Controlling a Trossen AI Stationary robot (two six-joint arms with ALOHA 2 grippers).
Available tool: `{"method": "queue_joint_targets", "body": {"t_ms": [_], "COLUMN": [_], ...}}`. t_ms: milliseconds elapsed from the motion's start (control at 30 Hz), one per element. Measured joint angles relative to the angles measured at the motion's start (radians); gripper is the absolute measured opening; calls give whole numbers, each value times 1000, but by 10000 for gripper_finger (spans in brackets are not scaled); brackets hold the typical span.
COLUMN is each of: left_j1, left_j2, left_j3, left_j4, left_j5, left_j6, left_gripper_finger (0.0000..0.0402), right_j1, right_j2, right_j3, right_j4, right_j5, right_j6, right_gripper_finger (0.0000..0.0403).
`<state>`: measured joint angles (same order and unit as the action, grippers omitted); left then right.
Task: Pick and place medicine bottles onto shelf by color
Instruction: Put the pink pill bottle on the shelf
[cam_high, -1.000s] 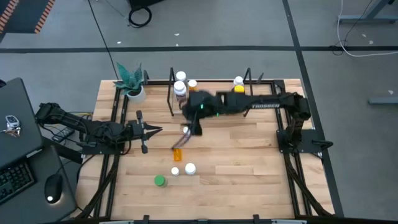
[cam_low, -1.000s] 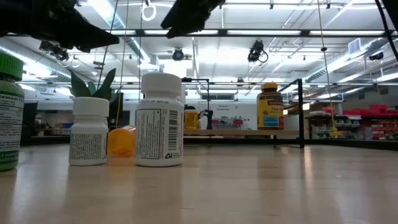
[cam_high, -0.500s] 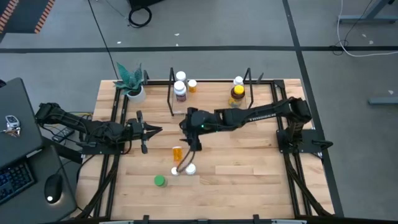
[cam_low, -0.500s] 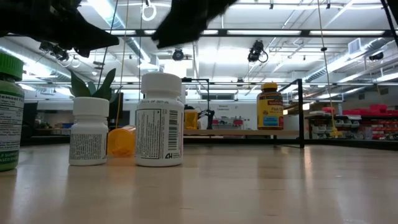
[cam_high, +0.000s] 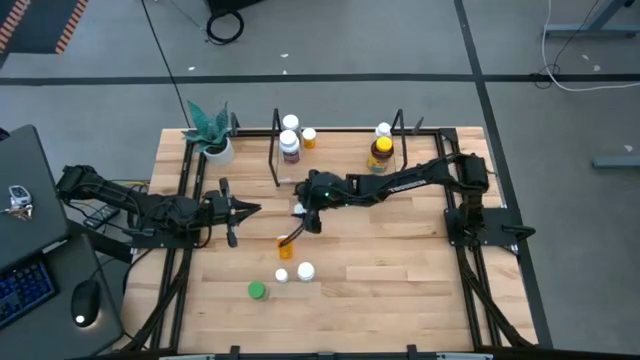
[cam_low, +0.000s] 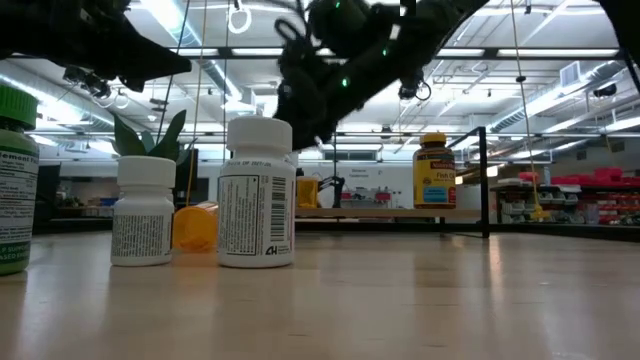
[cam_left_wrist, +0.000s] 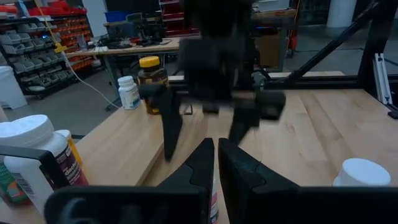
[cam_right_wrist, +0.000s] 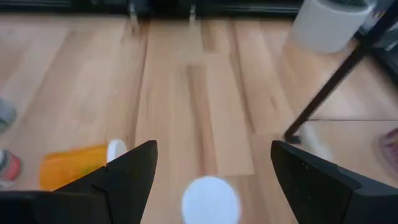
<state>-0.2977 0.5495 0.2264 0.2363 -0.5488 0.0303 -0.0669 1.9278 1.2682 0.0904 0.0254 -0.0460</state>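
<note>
My right fingers are above the white cap in the right wrist view and would miss now, so they should lower before closing.
My right gripper is open wide and hangs over the table's middle, pointing down toward the left side. An orange bottle lies on its side just near of it. A white cap shows low between the fingers, which stand apart from it. Two white bottles and a green-capped one stand nearer the near edge. The shelf at the far edge carries white-capped bottles and the amber, yellow-lidded one. My left gripper waits shut at the left.
A white pot with a green plant stands at the far left corner, beside the shelf. Black rails run along both table sides. Bare wood lies to the right of the standing bottles.
My right arm has come down over the white-capped bottle just beyond the orange bottle. The bottles have stayed in place.
</note>
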Motion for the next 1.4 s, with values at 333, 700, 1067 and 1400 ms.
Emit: {"method": "queue_joint_targets", "body": {"t_ms": [333, 700, 1067, 1400], "left_j1": [0, 0, 0, 0], "left_j2": [0, 0, 0, 0], "left_j3": [0, 0, 0, 0], "left_j4": [-8, -9, -9, -13], "left_j5": [0, 0, 0, 0], "left_j6": [-1, -2, -2, -3], "left_gripper_finger": [27, 36, 26, 34], "right_j1": [0, -1, -4, -49], "right_j2": [78, 84, 84, -46], "right_j3": [8, 8, 8, 7], "right_j4": [-1, -28, -49, -120], "right_j5": [55, 27, 33, 38], "right_j6": [-25, -16, -15, -33], "right_gripper_finger": [319, 270, 198, 201]}}
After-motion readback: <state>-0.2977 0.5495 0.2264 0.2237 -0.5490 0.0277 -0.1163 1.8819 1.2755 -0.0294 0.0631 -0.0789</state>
